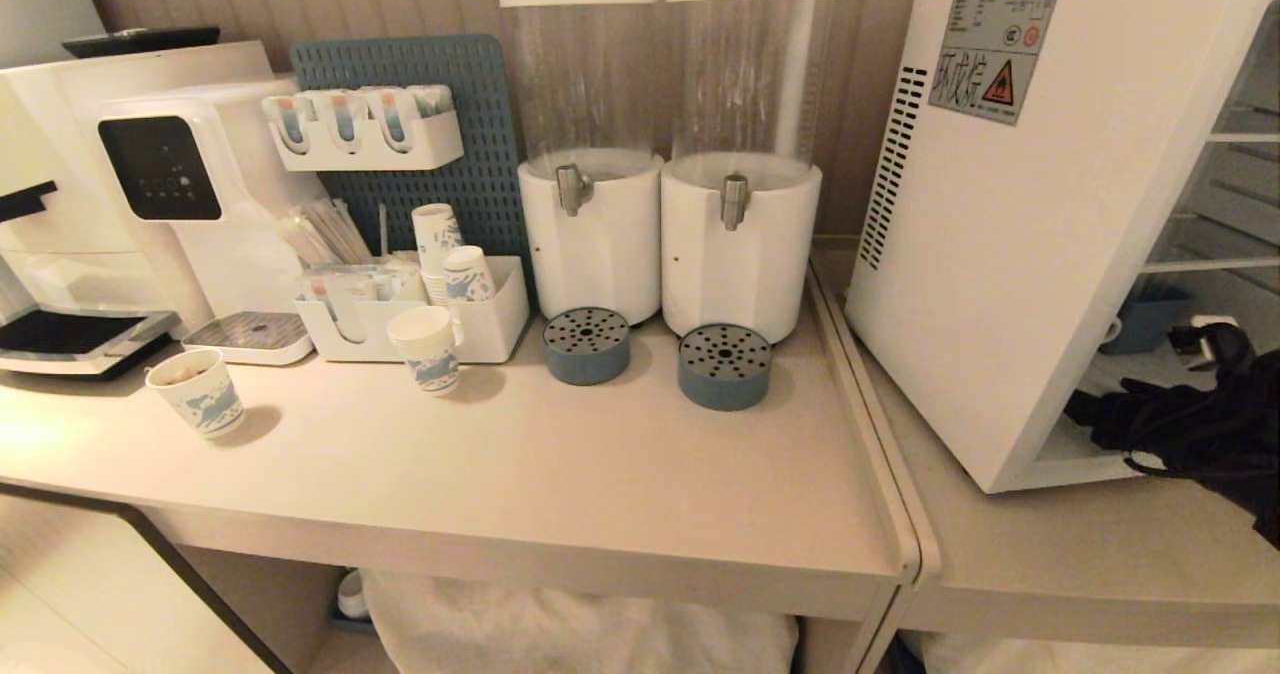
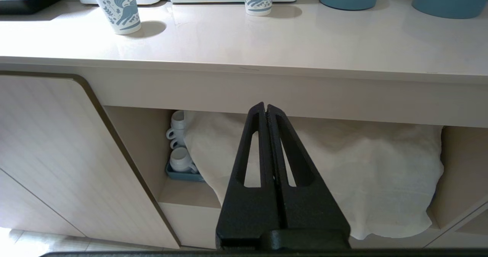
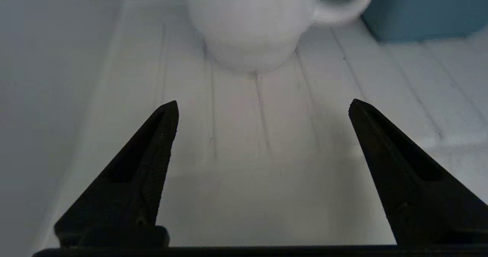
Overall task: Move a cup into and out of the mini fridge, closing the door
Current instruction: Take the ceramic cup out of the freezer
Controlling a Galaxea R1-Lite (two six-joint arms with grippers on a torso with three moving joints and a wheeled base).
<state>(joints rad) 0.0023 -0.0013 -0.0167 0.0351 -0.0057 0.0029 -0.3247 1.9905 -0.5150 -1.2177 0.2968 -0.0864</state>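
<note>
The cup should come out of the mini fridge, so my right gripper should grip its rounded lower body [image 3: 252, 39] next and leave the loop handle [image 3: 342, 14] free.
The cup [image 3: 251, 20], a squat white mug with a loop handle, stands on the ribbed white floor [image 3: 236, 135] inside the mini fridge [image 1: 1010, 254]. My right gripper [image 3: 263, 103] is low over that floor, a short way in front of the cup. It is open wide, with nothing between its fingers, and does not touch the cup. In the head view my right arm [image 1: 1200, 424] reaches into the fridge's open front at the bottom. The door is out of view. My left gripper [image 2: 265, 106] hangs shut and empty below the counter edge.
A blue box [image 3: 419, 9] sits beside the cup's handle, and the fridge wall [image 3: 57, 77] is close on the other side. On the counter [image 1: 560, 474] are paper cups [image 1: 200, 394], two drink dispensers [image 1: 590, 154] and a coffee machine [image 1: 60, 204]. Mugs [image 2: 181, 159] and a white cloth [image 2: 343, 173] lie under it.
</note>
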